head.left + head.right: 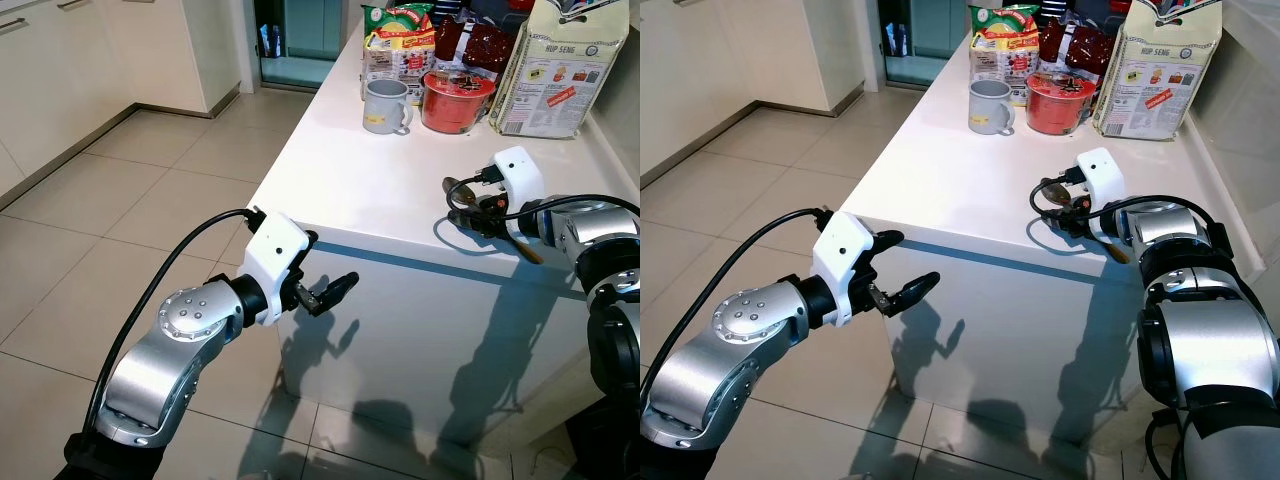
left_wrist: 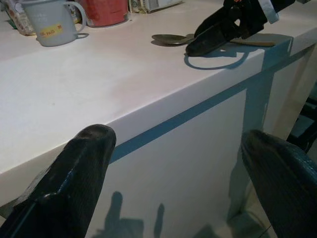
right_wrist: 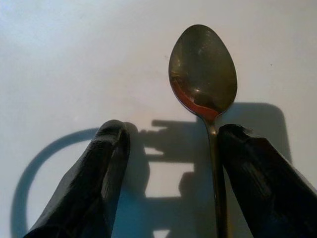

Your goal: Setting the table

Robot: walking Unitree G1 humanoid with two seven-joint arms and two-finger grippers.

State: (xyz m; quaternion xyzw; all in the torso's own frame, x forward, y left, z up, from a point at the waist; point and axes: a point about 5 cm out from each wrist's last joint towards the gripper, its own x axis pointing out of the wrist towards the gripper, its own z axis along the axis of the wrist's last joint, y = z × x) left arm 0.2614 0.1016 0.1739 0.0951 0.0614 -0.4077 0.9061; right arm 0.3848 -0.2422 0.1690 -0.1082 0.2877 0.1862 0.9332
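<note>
The robot's right gripper will next grab the metal spoon (image 3: 203, 69) by its slim handle just behind its bowl (image 3: 214, 148), to set the table.
A dark metal spoon (image 3: 203, 69) lies flat on the white counter (image 1: 350, 170), near its front right edge, bowl pointing away from me. My right gripper (image 1: 465, 205) rests low over the spoon's handle, fingers open; the handle runs between them, close against one finger (image 3: 257, 173). Down in front of the counter's near corner, my left gripper (image 1: 330, 262) hangs in the air, open and holding nothing. From the left wrist camera the spoon (image 2: 168, 38) and the right gripper's fingers (image 2: 218, 32) show across the countertop.
At the counter's far end stand a grey mug (image 1: 385, 105), a red noodle cup (image 1: 457, 100), a large paper cracker bag (image 1: 560, 65) and snack packets (image 1: 400, 35). Tiled floor (image 1: 120, 200) lies to the left, with cabinets beyond it.
</note>
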